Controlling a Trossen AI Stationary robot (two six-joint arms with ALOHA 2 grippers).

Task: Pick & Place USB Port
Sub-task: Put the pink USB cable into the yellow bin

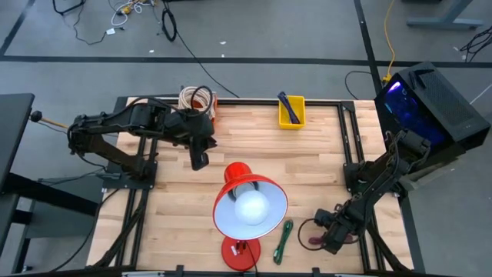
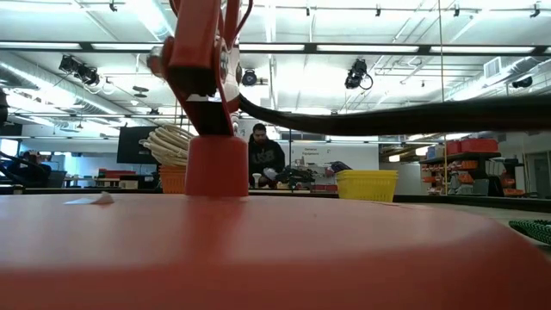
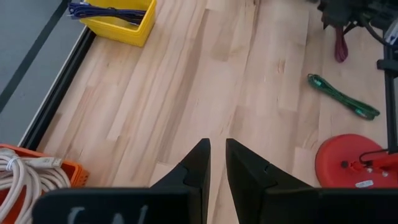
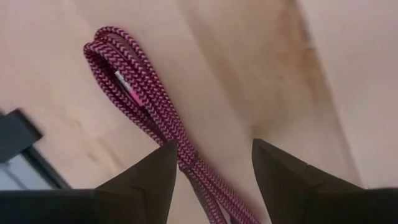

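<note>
Next, my right gripper grabs the maroon braided cable by its tied middle (image 4: 189, 164) to put the cable into the yellow bin.
A maroon braided cable (image 4: 146, 93), folded double, lies flat on the wooden table (image 1: 323, 146) near its front right corner. My right gripper (image 4: 214, 155) points down just above it, open, one finger on each side of the doubled strand. The same cable (image 3: 341, 46) and my right gripper (image 1: 324, 235) also show in the left wrist and high views. My left gripper (image 3: 216, 144) hangs over the table's far left part, all but shut, with nothing in the thin slit; it is also in the high view (image 1: 200, 160). I cannot make out a USB port itself.
A red desk lamp (image 1: 247, 206) stands at the front middle; its base (image 2: 258, 258) fills the low view. A green cable (image 1: 283, 238) lies beside it. At the far edge stand a yellow bin (image 1: 291, 111) and an orange bin of white cords (image 1: 198, 98). A black computer case (image 1: 430, 100) is at the right.
</note>
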